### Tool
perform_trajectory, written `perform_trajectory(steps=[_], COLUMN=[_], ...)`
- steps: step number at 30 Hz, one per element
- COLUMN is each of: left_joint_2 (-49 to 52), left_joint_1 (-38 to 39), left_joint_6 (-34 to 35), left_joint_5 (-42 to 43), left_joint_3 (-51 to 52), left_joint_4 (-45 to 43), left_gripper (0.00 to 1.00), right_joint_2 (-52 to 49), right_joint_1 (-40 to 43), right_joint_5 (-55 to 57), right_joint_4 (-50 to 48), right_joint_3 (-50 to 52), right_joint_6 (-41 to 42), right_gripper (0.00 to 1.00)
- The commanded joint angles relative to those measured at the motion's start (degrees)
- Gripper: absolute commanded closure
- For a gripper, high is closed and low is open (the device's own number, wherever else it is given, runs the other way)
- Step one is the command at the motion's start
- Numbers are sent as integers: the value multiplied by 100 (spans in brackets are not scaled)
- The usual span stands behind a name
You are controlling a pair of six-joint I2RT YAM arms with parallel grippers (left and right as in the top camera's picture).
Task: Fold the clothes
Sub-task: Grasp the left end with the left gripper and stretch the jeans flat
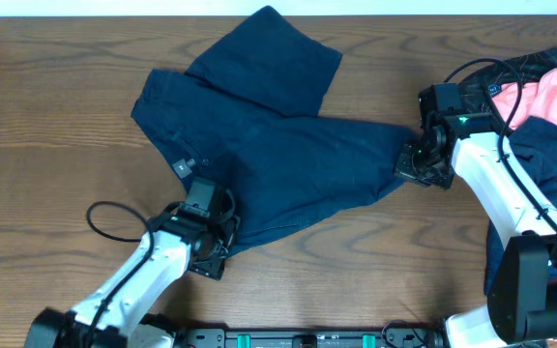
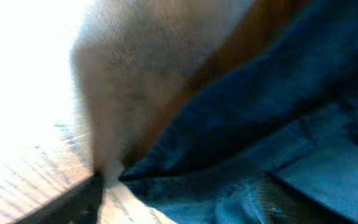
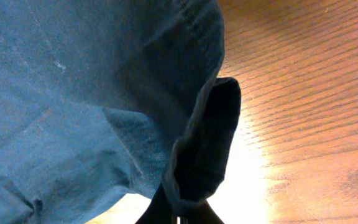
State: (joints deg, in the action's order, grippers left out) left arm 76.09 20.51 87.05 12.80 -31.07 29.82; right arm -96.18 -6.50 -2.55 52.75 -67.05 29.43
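My left gripper closes on the corner of the shorts' waistband now, since that folded corner lies between the open fingers in the left wrist view.
A dark navy pair of shorts (image 1: 269, 145) lies spread on the wooden table. My left gripper (image 1: 213, 253) sits at the near corner of the waistband; the left wrist view shows the blue cloth (image 2: 260, 137) right between the fingers, blurred, so I cannot tell its state. My right gripper (image 1: 412, 162) is at the right-hand corner of the shorts. In the right wrist view it (image 3: 182, 214) is shut on a pinched fold of the hem (image 3: 204, 143), lifted a little off the table.
A pile of other clothes, pink (image 1: 554, 97) and navy (image 1: 549, 159), lies at the right edge of the table. Bare wood (image 1: 46, 116) lies to the left and along the front.
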Motion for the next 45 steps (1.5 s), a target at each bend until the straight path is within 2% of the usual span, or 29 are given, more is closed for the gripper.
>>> perform_trajectory(steps=[1, 4, 5, 9, 14, 21, 29, 35, 39, 42, 45], left_joint_2=[293, 352, 345, 118, -595, -2328, -4028, -4483, -4433, -4310, -4041], left_joint_1=[81, 74, 59, -59, -72, -72, -72, -74, -74, -74, -74], left_joint_6=[138, 26, -79, -1403, -2959, -4105, -4026, -4024, -3617, -3259, -3228], left_joint_5=[-170, -184, -177, -173, -205, -802, -916, -1134, -2035, -2837, -3263], left_joint_3=[79, 79, 72, -72, -645, -1596, -1773, -1773, -1770, -1770, -1770], left_joint_4=[-72, -66, -61, 125, 1034, 2249, 2243, 1998, 1759, 1663, 1569], left_gripper=[50, 88, 94, 94, 94, 94, 94, 94, 94, 94, 94], right_joint_2=[7, 7, 7, 72, 616, 2122, 3298, 3399, 3053, 2699, 2214], right_joint_1=[-26, -20, -4, 192, 503, 710, 866, 885, 846, 789, 682], right_joint_5=[61, 85, 87, 85, 57, 59, 127, 208, -90, -155, -245], right_joint_4=[20, 44, 44, 205, 573, 1145, 1399, 931, 166, -345, -872], right_joint_3=[-48, -48, -48, -70, -103, -431, -846, -1078, -1075, -1075, -1075], right_joint_6=[-81, -81, -81, -103, -339, -579, -728, -1117, -1606, -1663, -1663], right_gripper=[99, 99, 99, 99, 99, 99, 99, 99, 99, 99, 99])
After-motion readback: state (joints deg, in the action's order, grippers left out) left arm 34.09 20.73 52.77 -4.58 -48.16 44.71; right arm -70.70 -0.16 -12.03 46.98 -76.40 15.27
